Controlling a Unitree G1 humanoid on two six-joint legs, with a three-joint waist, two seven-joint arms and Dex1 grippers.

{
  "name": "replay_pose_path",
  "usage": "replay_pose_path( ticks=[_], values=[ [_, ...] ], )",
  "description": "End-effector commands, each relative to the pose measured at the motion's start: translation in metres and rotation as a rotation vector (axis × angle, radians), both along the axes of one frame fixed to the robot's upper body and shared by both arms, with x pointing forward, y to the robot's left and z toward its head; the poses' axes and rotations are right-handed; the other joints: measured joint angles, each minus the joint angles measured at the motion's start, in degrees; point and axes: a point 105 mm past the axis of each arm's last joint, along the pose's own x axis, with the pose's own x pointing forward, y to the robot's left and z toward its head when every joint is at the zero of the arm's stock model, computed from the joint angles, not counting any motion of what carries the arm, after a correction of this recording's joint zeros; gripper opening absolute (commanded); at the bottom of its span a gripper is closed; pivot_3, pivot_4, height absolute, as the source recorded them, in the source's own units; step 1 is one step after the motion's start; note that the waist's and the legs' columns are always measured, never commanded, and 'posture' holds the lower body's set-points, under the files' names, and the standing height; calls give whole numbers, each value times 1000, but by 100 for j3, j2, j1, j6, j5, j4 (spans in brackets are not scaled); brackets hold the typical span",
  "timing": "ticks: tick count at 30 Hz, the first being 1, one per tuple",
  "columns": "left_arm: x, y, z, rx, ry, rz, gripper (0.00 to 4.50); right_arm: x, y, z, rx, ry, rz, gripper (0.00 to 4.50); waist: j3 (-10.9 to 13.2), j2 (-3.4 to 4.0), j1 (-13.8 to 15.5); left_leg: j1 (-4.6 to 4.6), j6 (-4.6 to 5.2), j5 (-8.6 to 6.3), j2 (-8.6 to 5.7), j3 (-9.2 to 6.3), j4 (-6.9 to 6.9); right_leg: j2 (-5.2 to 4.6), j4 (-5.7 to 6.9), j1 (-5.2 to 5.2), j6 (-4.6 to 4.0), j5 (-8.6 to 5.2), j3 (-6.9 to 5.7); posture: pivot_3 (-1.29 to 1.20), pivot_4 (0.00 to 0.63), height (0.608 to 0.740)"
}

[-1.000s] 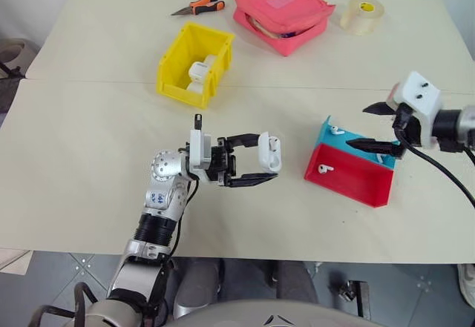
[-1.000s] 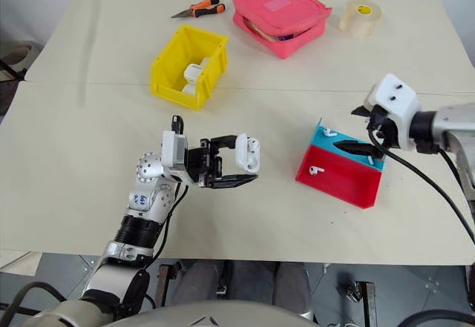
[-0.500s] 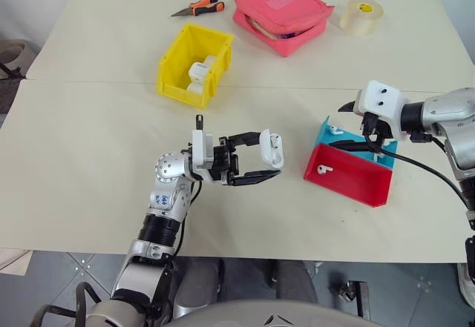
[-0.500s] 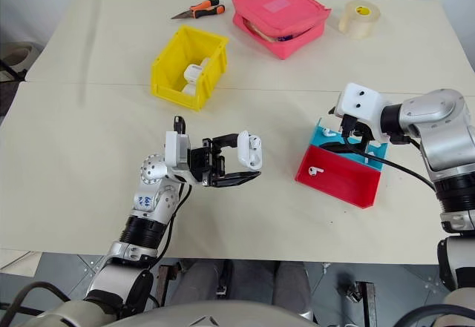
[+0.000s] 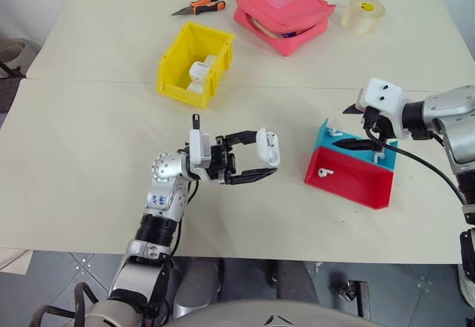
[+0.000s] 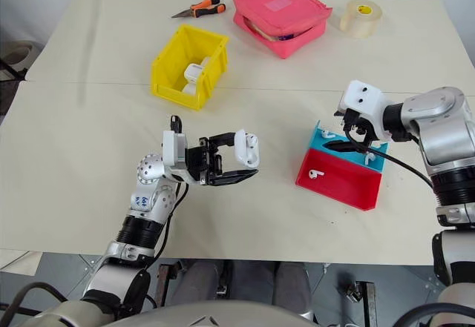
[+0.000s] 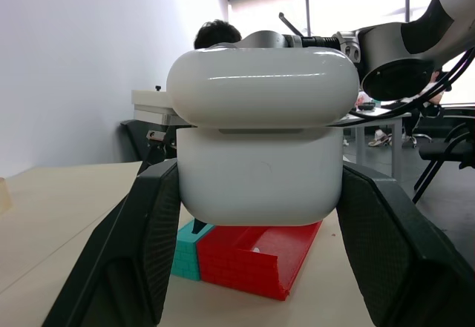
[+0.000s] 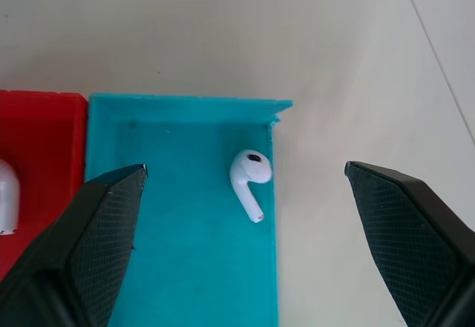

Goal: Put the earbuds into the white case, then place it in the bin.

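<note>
My right gripper's fingers hang above the earbud [image 8: 249, 181] and the blue tray's rim [image 8: 185, 103], so closing now would miss. My right gripper lowers first, then closes on the earbud.
My left gripper [image 5: 265, 156] is shut on the white case [image 5: 269, 147], holding it above the table's middle; the lid looks raised. The wrist view shows the case [image 7: 260, 141] wedged between both fingers. To the right sit a joined blue tray [image 5: 325, 136] and red tray [image 5: 356, 185]. Two earbuds [image 8: 249, 171] lie in the blue tray, and another earbud [image 5: 323, 171] lies in the red one. My right gripper [image 5: 346, 125] hangs open just above the blue tray, with one earbud between its fingers' lines. The yellow bin [image 5: 178, 60] stands at the back left.
The bin holds other white cases [image 5: 199, 71]. Behind it lie orange-handled pliers [image 5: 199, 5], a pink pouch [image 5: 282, 12] and a tape roll [image 5: 362, 13]. A person sits in the background of the left wrist view.
My right gripper has swung left from beside the trays to over the blue tray, still open. The left gripper and case have stayed put.
</note>
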Motion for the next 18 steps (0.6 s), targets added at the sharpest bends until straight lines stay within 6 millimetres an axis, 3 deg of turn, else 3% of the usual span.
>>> replay_pose_path(
  ticks=[1,7,18],
  values=[
    [-2,-2,8,-17,-40,-2,2771,1,7,-3,-18,-26,52,4471,0,0,-8,0,0,0,0,0,-1,0,0,0,0,0,0,0,150,740],
    [-1,-4,10,-19,-46,-5,2771,-3,7,-17,-76,34,94,4471,0,0,-3,0,0,0,0,2,-1,1,0,0,0,0,0,0,150,740],
    [-3,-5,11,-25,-41,-7,2771,-3,13,-19,-153,23,145,4471,0,0,-8,0,0,0,0,1,0,1,0,0,0,0,-1,0,150,740]
  ],
)
